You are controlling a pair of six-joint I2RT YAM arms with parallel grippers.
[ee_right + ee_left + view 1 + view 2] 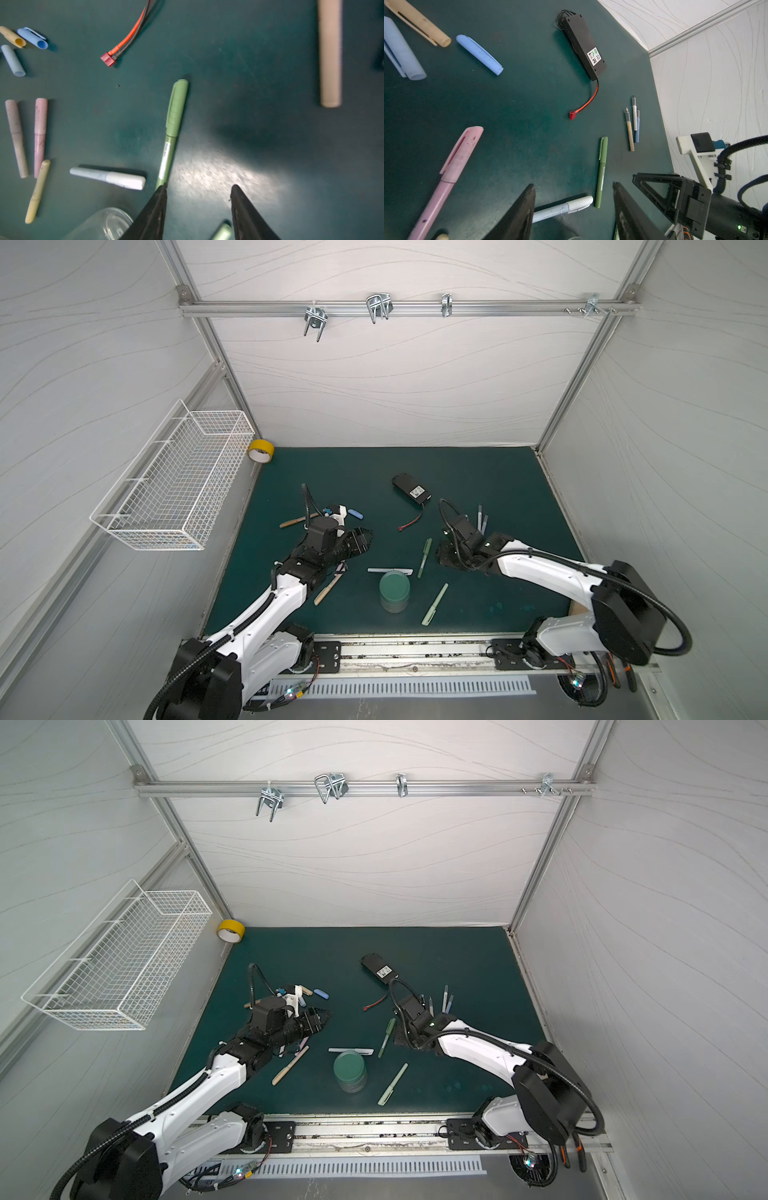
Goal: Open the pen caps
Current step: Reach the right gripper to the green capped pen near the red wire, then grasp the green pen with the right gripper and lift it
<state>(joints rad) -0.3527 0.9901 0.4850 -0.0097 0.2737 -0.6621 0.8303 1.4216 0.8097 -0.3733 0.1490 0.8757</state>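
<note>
The robot's right gripper will next grab the dark green pen by its labelled body (421,567), so the cap (426,548) stays free for the left gripper to open.
My left gripper (365,537) (573,185) hangs open and empty over the mat, with a white-capped pale blue pen (562,208) (390,570) beneath it. The right gripper (440,551) (200,185) is open too, nothing between its fingers; one fingertip sits over the end of a capped dark green pen (173,133) (424,558). Loose pen caps lie behind the left arm: a blue one (479,54) (355,514), a tan one (419,22) and a pale blue one (402,49). Three uncapped pen bodies (632,124) (482,518) rest at the right. Capped pink (448,178), tan (328,589) and light green (434,605) pens lie near the front.
A black battery pack (411,488) with a red wire (413,522) lies mid-mat. A green-lidded jar (395,591) stands at the front centre. Yellow tape (260,451) sits in the back left corner, below a white wire basket (174,485) on the left wall.
</note>
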